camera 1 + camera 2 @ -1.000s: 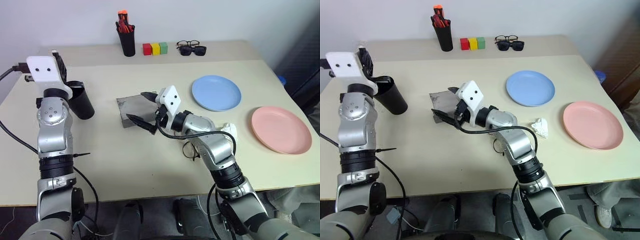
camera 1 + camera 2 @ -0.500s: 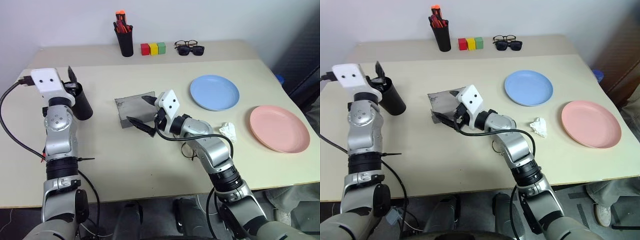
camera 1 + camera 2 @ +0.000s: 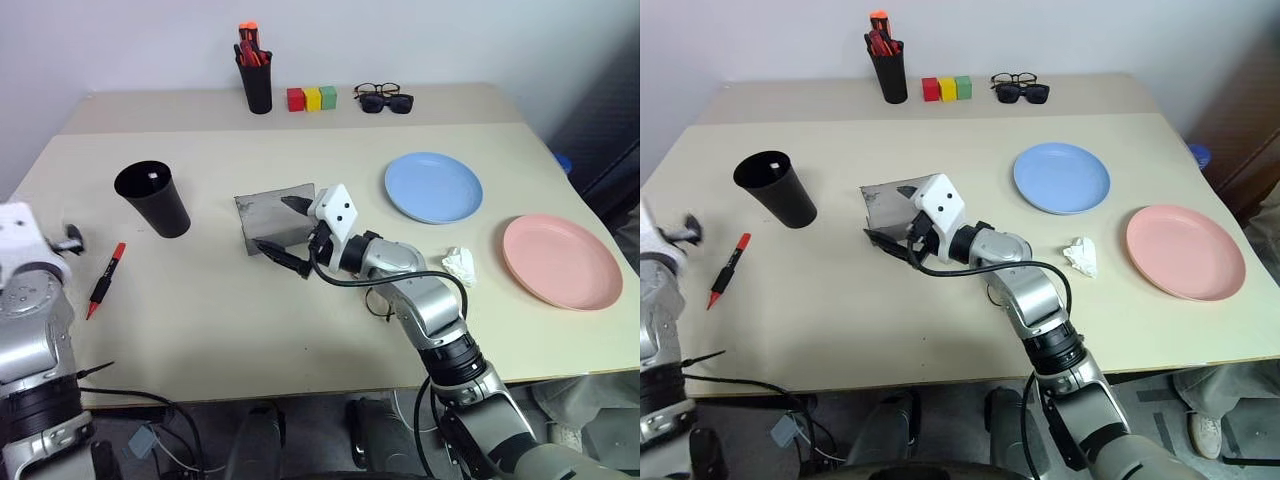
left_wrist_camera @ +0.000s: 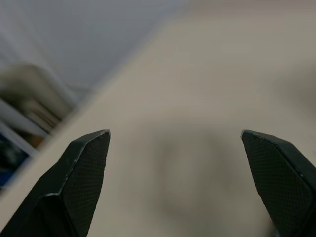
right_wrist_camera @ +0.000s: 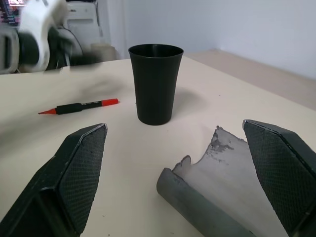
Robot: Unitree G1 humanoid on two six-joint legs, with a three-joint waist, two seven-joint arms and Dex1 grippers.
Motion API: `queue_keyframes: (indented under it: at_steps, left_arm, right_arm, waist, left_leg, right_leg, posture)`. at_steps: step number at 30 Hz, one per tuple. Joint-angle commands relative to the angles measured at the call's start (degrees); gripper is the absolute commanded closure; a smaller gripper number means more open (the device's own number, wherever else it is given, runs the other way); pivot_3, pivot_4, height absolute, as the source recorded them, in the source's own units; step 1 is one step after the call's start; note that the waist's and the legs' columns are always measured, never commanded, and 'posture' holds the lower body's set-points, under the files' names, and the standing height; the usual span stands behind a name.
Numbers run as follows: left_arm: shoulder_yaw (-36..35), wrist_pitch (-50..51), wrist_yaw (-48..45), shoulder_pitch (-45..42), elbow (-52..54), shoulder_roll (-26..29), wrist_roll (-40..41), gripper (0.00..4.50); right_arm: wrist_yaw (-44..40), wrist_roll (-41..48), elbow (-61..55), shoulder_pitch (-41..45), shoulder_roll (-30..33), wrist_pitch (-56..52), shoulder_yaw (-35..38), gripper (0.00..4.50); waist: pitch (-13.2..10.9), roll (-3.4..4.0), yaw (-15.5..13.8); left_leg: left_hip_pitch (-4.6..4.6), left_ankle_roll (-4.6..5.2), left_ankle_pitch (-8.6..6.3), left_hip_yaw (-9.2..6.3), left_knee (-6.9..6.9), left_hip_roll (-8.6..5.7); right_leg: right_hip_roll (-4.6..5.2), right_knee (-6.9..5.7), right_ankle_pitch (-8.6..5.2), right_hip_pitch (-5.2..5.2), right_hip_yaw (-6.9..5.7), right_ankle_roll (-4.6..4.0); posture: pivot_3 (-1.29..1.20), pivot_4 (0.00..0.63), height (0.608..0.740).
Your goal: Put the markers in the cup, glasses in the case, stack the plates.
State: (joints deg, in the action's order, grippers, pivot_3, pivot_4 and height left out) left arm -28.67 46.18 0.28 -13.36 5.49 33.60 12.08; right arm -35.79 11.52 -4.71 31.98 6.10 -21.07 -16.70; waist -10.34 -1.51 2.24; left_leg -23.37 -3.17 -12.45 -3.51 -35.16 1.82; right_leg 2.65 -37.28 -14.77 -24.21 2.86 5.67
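I should next grab the marker by the middle of its black body (image 3: 104,282) with my left gripper, to drop the red-capped marker into the cup (image 3: 152,197).
The wide black cup (image 3: 152,198) stands upright at the table's left. A red-and-black marker (image 3: 105,280) lies flat on the table just left of the cup, also in the right wrist view as the marker (image 5: 79,106). The grey case (image 3: 275,215) lies mid-table. My right gripper (image 3: 282,228) is open at the case's right end, one finger over it and one by its front corner, holding nothing. Thin wire glasses (image 3: 378,300) lie partly under my right forearm. My left gripper (image 4: 175,136) is open and empty, above the table's left part. The blue plate (image 3: 433,187) and pink plate (image 3: 562,260) lie apart at the right.
A crumpled white tissue (image 3: 459,264) lies between the right arm and the pink plate. At the back stand a slim pen cup (image 3: 256,85), three coloured blocks (image 3: 310,98) and two more pairs of glasses (image 3: 383,97).
My left gripper opened above the cup, then the arm dropped down and left, away from it. The cup and the red marker beside it are now uncovered. The right arm kept still.
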Motion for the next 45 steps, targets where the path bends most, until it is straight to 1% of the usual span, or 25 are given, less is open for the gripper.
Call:
queue_keyframes:
  at_steps: [1, 3, 5, 7, 8, 9, 11, 12, 15, 17, 19, 22, 23, 25, 26, 28, 30, 34, 39, 45]
  left_arm:
    - [2.2, 11.4, -3.7, -0.7, 2.7, 1.7, 2.7, 0.08]
    - [3.1, 14.7, -4.3, -1.2, 2.2, 1.9, 2.5, 0.08]
    - [3.8, 15.6, -4.4, -1.2, 1.4, 2.4, 1.5, 0.08]
    - [3.2, 15.0, -3.9, -1.1, 0.5, 2.0, 0.9, 0.57]
    - [2.7, 14.8, -3.6, -1.2, 0.1, 1.7, 0.9, 0.95]
    - [2.3, 14.7, -3.4, -1.4, -0.3, 1.5, 0.8, 1.46]
    - [1.9, 14.2, -3.1, -1.6, -0.9, 1.3, 0.8, 2.34]
    - [1.7, 14.1, -3.0, -1.7, -1.1, 1.2, 0.8, 2.91]
    - [0.2, 13.7, -2.3, -2.5, -2.1, 0.4, 1.3, 4.39]
    - [-0.6, 13.4, -1.7, -2.8, -2.8, 0.2, 0.9, 4.46]
    - [-2.6, 9.0, 0.8, -4.0, -3.0, -0.4, -0.2, 4.46]
    - [-5.2, -5.7, 4.5, -8.1, -1.6, -1.3, -1.6, 4.46]
    - [-6.1, -11.1, 5.0, -10.3, 0.1, -2.2, -0.7, 4.46]
    - [-6.6, -18.1, 4.4, -13.8, 2.8, -3.8, 1.3, 4.46]
    - [-5.9, -20.8, 3.6, -15.3, 3.5, -4.2, 1.7, 4.46]
    - [-1.8, -26.0, 1.6, -18.3, 4.0, -4.3, 0.4, 4.46]
    - [2.1, -30.4, 0.0, -20.6, 2.9, -4.5, -1.1, 4.46]
    - [9.4, -37.3, -2.8, -22.2, -4.1, -4.7, -5.5, 4.46]
    - [11.1, -43.6, -1.3, -22.8, -12.4, -7.0, -7.4, 4.46]
    - [10.9, -47.5, 0.0, -20.6, -16.7, -8.9, -7.4, 4.46]
  right_arm:
    - [-0.7, 0.4, -1.9, 0.6, -0.3, 0.9, -0.2, 0.00]
    - [-0.7, 0.3, -1.7, 0.7, -0.4, 1.1, -0.2, 0.00]
    - [-0.6, 0.1, -1.7, 0.8, -0.6, 1.2, -0.2, 0.00]
    - [-0.4, 0.1, -2.0, 0.5, -0.6, 1.1, -0.1, 0.00]
    - [-0.4, 0.1, -2.3, 0.3, -0.5, 1.1, -0.1, 0.00]
    - [-0.3, 0.1, -2.4, 0.1, -0.5, 1.1, -0.1, 0.00]
    - [-0.2, 0.0, -2.6, -0.1, -0.5, 1.1, -0.2, 0.00]
    - [-0.2, 0.0, -2.5, -0.1, -0.5, 1.1, -0.2, 0.00]
    - [-0.1, -0.1, -2.5, -0.1, -0.6, 1.2, -0.3, 0.00]
    - [0.0, -0.1, -2.3, 0.0, -0.7, 1.2, -0.3, 0.00]
    - [-0.1, -0.1, -2.3, 0.0, -0.7, 1.3, -0.3, 0.00]
    - [-0.3, 0.0, -2.2, 0.2, -0.7, 1.3, -0.2, 0.00]
    - [-0.3, 0.1, -2.2, 0.3, -0.7, 1.2, -0.2, 0.00]
    - [-0.3, 0.2, -2.1, 0.3, -1.0, 1.4, -0.1, 0.00]
    - [0.0, 0.4, -2.0, 0.4, -1.3, 1.7, 0.2, 0.00]
    - [2.9, 0.3, -0.5, 1.6, -3.3, 3.2, 2.1, 0.00]
    - [5.9, -0.2, 1.4, 3.3, -4.9, 4.5, 3.9, 0.00]
    - [6.3, -0.9, 3.2, 4.4, -5.1, 5.8, 4.0, 0.00]
    - [6.3, -1.3, 2.9, 3.8, -4.9, 6.2, 3.6, 0.00]
    - [6.8, -1.4, 1.9, 3.0, -4.8, 5.9, 3.7, 0.00]
  waist:
    - [0.0, 0.01, 0.3]
    - [0.0, 0.01, 0.4]
    - [0.0, 0.01, 0.5]
    - [0.0, 0.02, 0.5]
    - [0.0, 0.02, 0.5]
    - [0.0, 0.02, 0.4]
    - [0.0, 0.02, 0.4]
    - [0.0, 0.02, 0.4]
    - [0.0, 0.02, 0.3]
    - [0.0, 0.02, 0.3]
    - [0.0, 0.02, 0.3]
    - [0.0, -0.09, 0.2]
    - [0.0, -0.15, 0.0]
    - [0.0, -0.22, -0.4]
    - [0.0, -0.22, -0.6]
    - [0.0, -0.22, -1.1]
    - [0.0, -0.20, -1.2]
    - [0.0, -0.20, -1.1]
    - [0.0, -0.18, -0.8]
    - [0.0, -0.18, -0.9]
  left_leg:
    - [0.01, 0.00, 0.00, -0.01, 0.01, 0.00]
    - [0.01, 0.00, 0.00, -0.01, 0.02, 0.00]
    - [0.01, 0.00, 0.00, -0.01, 0.02, 0.02]
    - [0.04, 0.00, 0.00, -0.01, 0.06, 0.02]
    - [0.04, 0.00, 0.00, 0.00, 0.05, 0.02]
    - [0.04, 0.00, 0.00, 0.00, 0.05, 0.02]
    - [0.04, 0.00, 0.00, 0.01, 0.04, 0.01]
    - [0.04, 0.00, 0.00, 0.01, 0.04, 0.01]
    - [0.04, 0.00, 0.00, 0.01, 0.05, 0.01]
    - [0.04, 0.00, 0.00, 0.01, 0.04, 0.01]
    - [0.04, 0.00, 0.00, 0.01, 0.04, 0.01]
    - [0.01, -0.01, 0.00, -0.01, 0.04, 0.02]
    - [-0.01, -0.03, 0.02, -0.01, 0.03, 0.02]
    - [-0.06, -0.10, 0.05, -0.01, 0.03, 0.01]
    - [-0.09, -0.13, 0.05, 0.00, 0.03, 0.00]
    - [-0.09, -0.46, 0.04, 0.03, 0.03, -0.01]
    - [-0.08, -0.47, 0.04, 0.04, 0.04, -0.01]
    - [-0.06, -0.47, 0.04, 0.06, 0.03, -0.01]
    - [-0.05, -0.45, 0.04, 0.05, 0.04, 0.01]
    - [-0.06, -0.45, 0.04, 0.04, 0.04, 0.01]
  right_leg:
    - [-0.01, -0.01, 0.00, -0.01, 0.00, -0.01]
    - [-0.01, -0.01, 0.00, -0.02, 0.00, -0.01]
    - [-0.02, -0.02, 0.00, -0.04, 0.00, -0.01]
    - [-0.02, -0.04, 0.00, -0.05, 0.01, -0.02]
    - [-0.02, -0.03, 0.00, -0.05, 0.01, -0.02]
    - [-0.01, -0.03, 0.00, -0.05, 0.02, -0.02]
    - [0.00, -0.03, 0.00, -0.05, 0.02, -0.02]
    - [0.00, -0.03, 0.00, -0.05, 0.02, -0.02]
    - [0.00, -0.03, 0.00, -0.05, 0.02, -0.02]
    - [0.00, -0.03, 0.00, -0.05, 0.02, -0.02]
    - [0.01, -0.02, 0.00, -0.05, 0.02, -0.02]
    - [0.00, -0.02, 0.01, -0.06, 0.01, -0.03]
    - [0.00, -0.01, 0.01, -0.07, 0.01, -0.03]
    - [0.04, 0.04, 0.02, -0.09, 0.00, -0.04]
    - [0.07, 0.08, 0.03, -0.09, 0.00, -0.03]
    - [0.09, 0.11, 0.03, -0.08, 0.00, -0.02]
    - [0.08, 0.10, 0.03, -0.08, 0.01, -0.02]
    - [0.04, 0.09, 0.03, -0.08, 0.02, -0.01]
    - [-0.01, 0.06, 0.03, -0.11, 0.02, -0.01]
    - [0.01, 0.05, 0.03, -0.11, 0.02, -0.01]
  posture:
    - [0.00, 0.150, 0.740]
    - [0.00, 0.150, 0.740]
    - [0.00, 0.150, 0.740]
    - [0.00, 0.150, 0.740]
    - [0.00, 0.150, 0.740]
    - [0.00, 0.150, 0.740]
    - [0.00, 0.150, 0.740]
    - [0.00, 0.150, 0.740]
    - [0.00, 0.150, 0.740]
    - [0.00, 0.150, 0.740]
    - [0.00, 0.150, 0.740]
    - [0.00, 0.150, 0.740]
    - [0.00, 0.150, 0.740]
    - [0.00, 0.150, 0.740]
    - [0.00, 0.150, 0.740]
    - [0.00, 0.150, 0.740]
    - [0.00, 0.150, 0.740]
    - [0.00, 0.150, 0.740]
    - [0.00, 0.150, 0.740]
    - [0.00, 0.150, 0.740]
